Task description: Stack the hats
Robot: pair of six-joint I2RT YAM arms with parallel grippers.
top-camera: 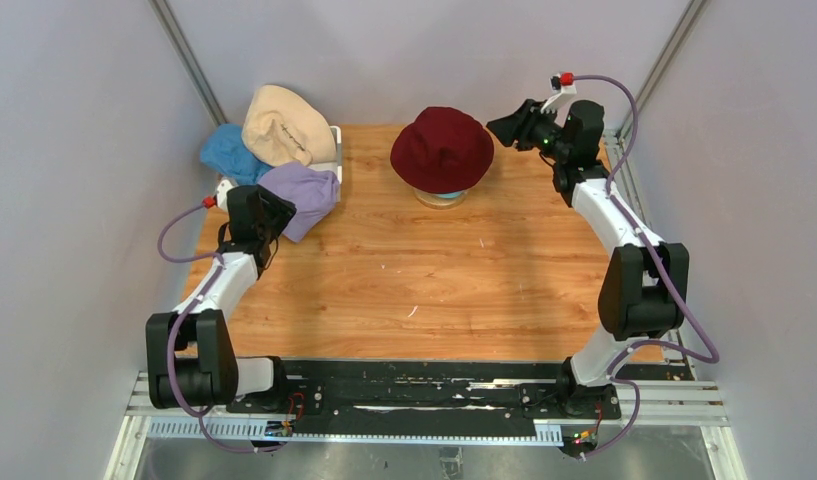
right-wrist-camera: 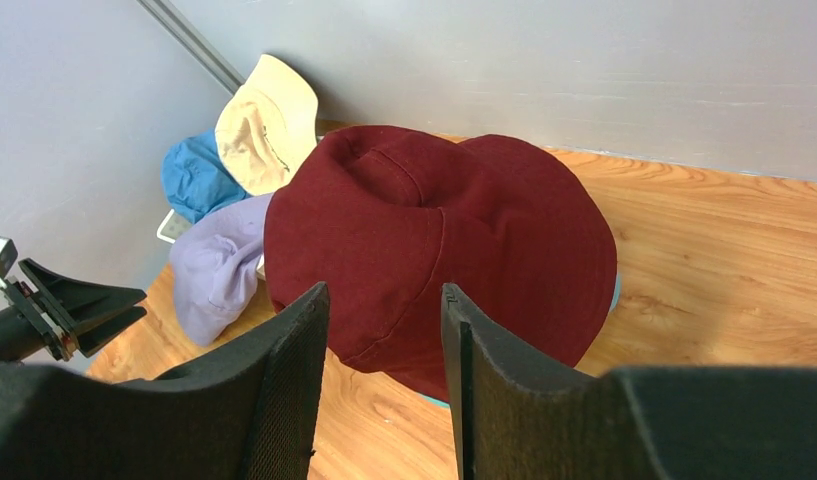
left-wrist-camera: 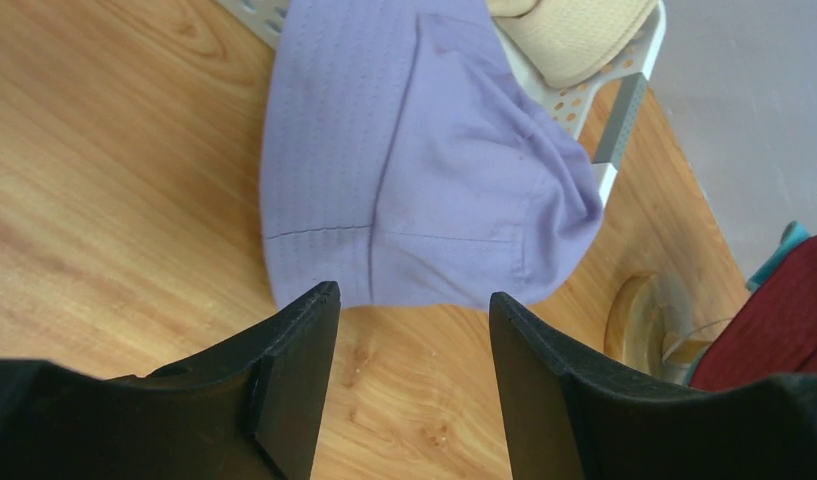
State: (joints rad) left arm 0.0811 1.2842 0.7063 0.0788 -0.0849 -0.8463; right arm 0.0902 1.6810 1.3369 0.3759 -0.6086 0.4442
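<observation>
Next, my left gripper grips the lavender hat by its near brim edge [top-camera: 309,226] [left-wrist-camera: 414,294], leaving its opposite edge free for my right gripper to stack it opening-first.
The dark red hat [top-camera: 442,148] sits on top of the teal hat [top-camera: 446,192], of which only a sliver shows, at the back middle of the table. The lavender hat [top-camera: 304,195] hangs from the basket onto the table at back left, with the blue hat [top-camera: 229,152] and the beige hat [top-camera: 279,125] behind it. My left gripper [left-wrist-camera: 414,295] is open and empty, just short of the lavender hat's [left-wrist-camera: 424,150] near edge. My right gripper [right-wrist-camera: 384,290] is open and empty, raised to the right of the dark red hat [right-wrist-camera: 454,220].
A white mesh basket [left-wrist-camera: 624,100] holds the hats at back left. A wooden stand [top-camera: 439,200] carries the red and teal hats; its base shows in the left wrist view [left-wrist-camera: 639,315]. Grey walls close the back and sides.
</observation>
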